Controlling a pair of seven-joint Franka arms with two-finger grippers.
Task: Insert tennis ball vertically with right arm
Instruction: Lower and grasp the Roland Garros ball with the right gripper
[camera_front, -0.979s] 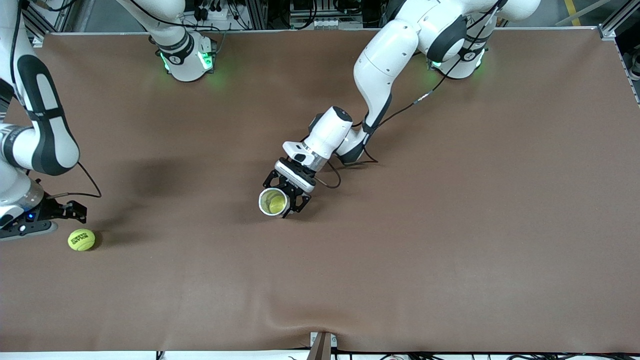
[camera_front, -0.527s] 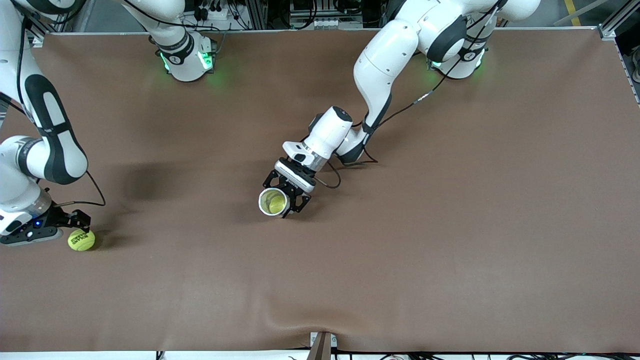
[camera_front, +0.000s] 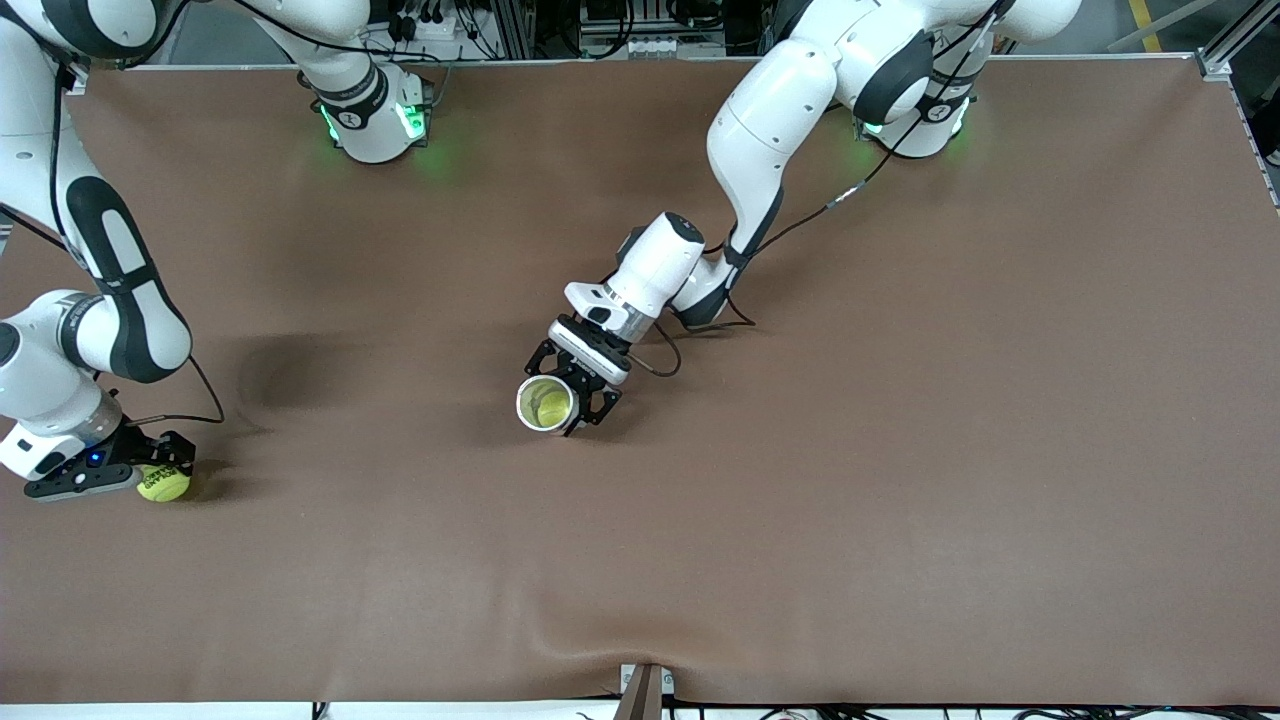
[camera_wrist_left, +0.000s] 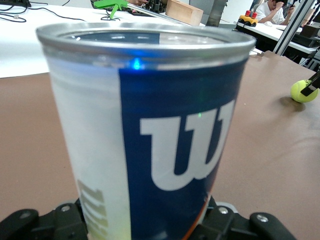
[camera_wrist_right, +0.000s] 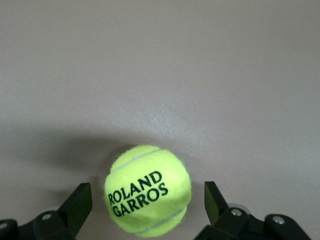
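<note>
I should close my right gripper on the tennis ball now, because its fingers are level with the ball's middle in the right wrist view.
A yellow-green tennis ball marked ROLAND GARROS lies on the brown table at the right arm's end; it also shows in the right wrist view and far off in the left wrist view. My right gripper, with its blue light, is open and low around the ball. In the right wrist view a finger stands on each side with a gap. My left gripper is shut on an upright open can at mid-table, blue and white in the left wrist view. Something yellow-green lies inside the can.
The brown table cover has a raised wrinkle near the front edge. The two arm bases stand along the edge farthest from the front camera. The ball lies close to the table's end edge.
My right gripper has come down and moved over the ball, and its fingers now stand on either side of it. The ball, the can and the left arm have not moved.
</note>
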